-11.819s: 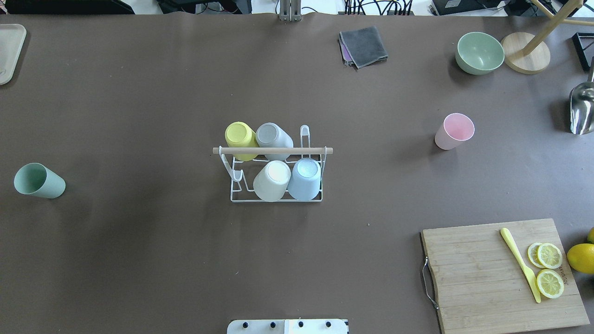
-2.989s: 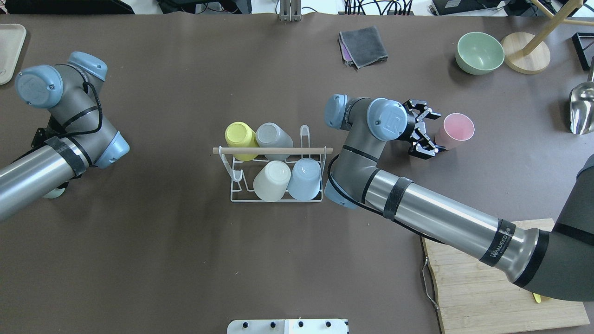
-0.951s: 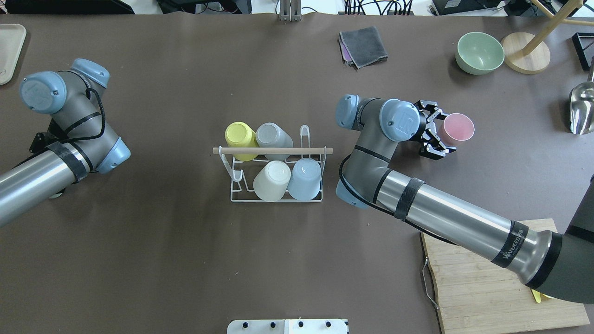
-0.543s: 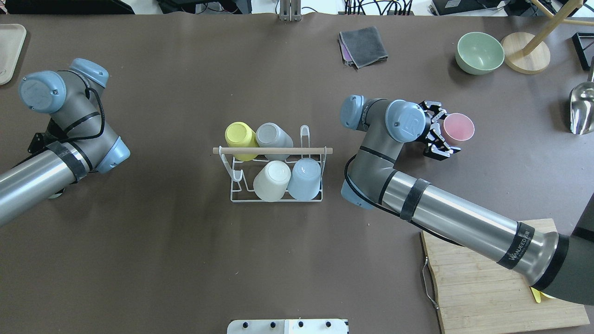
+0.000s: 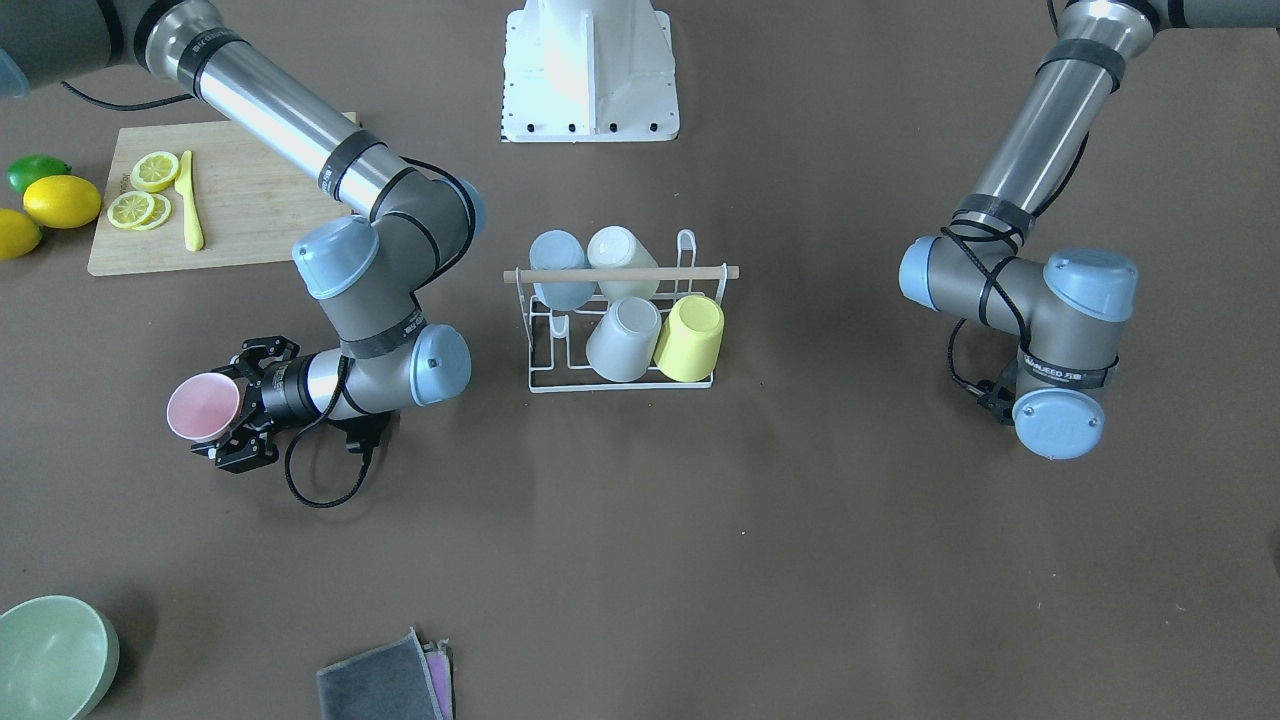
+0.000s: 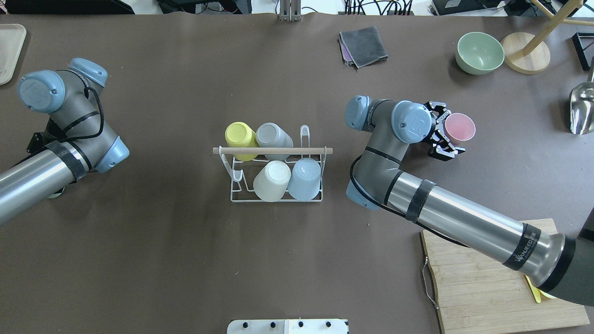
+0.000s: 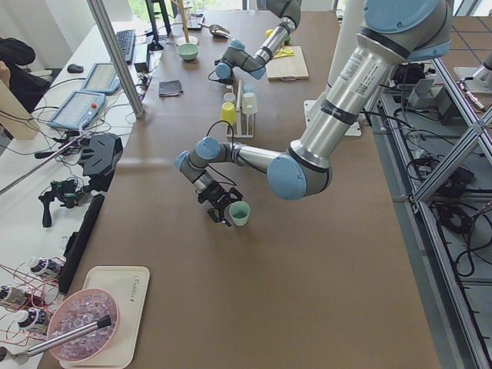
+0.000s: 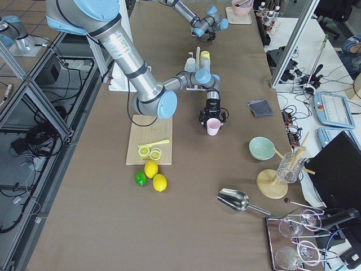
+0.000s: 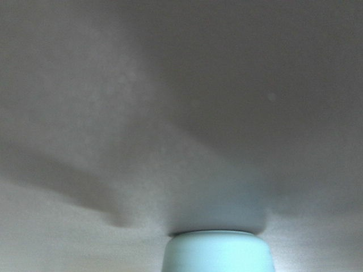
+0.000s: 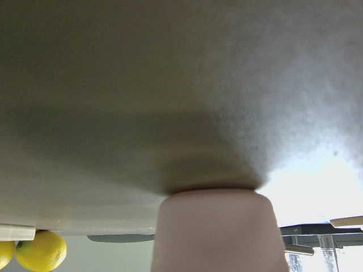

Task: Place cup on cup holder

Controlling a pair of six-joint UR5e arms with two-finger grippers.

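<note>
The right gripper grabs the pink cup by its body next, to turn the cup over onto the cup holder.
The pink cup stands upright on the brown table, right of the cup holder. That holder is a white wire rack with a wooden rod, and several cups hang upside down on it. My right gripper lies level and open, one finger on each side of the pink cup's lower body. A pale green cup stands at the table's left end, and my left gripper is close beside it. The left wrist view shows that cup but no fingers; the left gripper is open.
A wooden cutting board with lemon slices and a yellow knife lies at front right, under my right arm. A green bowl, a wooden stand, a metal scoop and a grey cloth are at the back. A beige tray is far left.
My right gripper has come down and across, so its open fingers now reach along both sides of the pink cup. The cup has stayed in place. The left arm has come down to the green cup.
</note>
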